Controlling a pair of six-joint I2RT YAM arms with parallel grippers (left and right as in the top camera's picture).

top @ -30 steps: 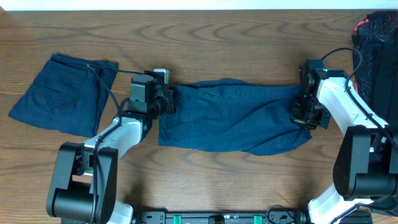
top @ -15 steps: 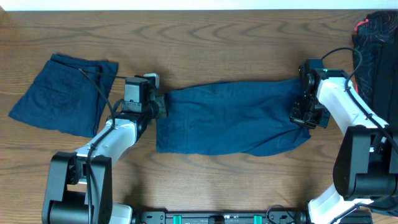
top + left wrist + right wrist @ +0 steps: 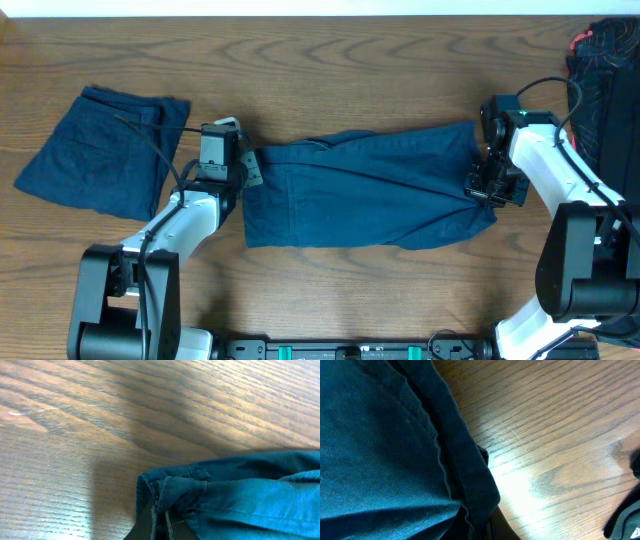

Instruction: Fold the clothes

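The garment lies stretched out, so its hem would land on the flat, empty table. My right gripper should open.
Dark navy clothes [image 3: 365, 190] lie stretched across the middle of the table, pulled between both arms. My left gripper [image 3: 250, 168] is shut on the garment's left edge; the left wrist view shows bunched seamed cloth [image 3: 175, 492] pinched between the dark fingers [image 3: 145, 527]. At the right end, my right gripper [image 3: 478, 183] is shut on the hem. In the right wrist view the thick stitched hem [image 3: 465, 475] runs down into the jaws. A second navy piece of clothes [image 3: 100, 150] lies folded at the far left.
A pile of dark clothes with a bit of red cloth sits at the far right edge. A cable [image 3: 160, 135] from the left arm crosses over the folded piece. Bare wooden table [image 3: 330, 80] lies behind and in front of the garment.
My left gripper has moved left with the cloth edge, pulling the garment longer and flatter. The right gripper has stayed almost still, holding the hem.
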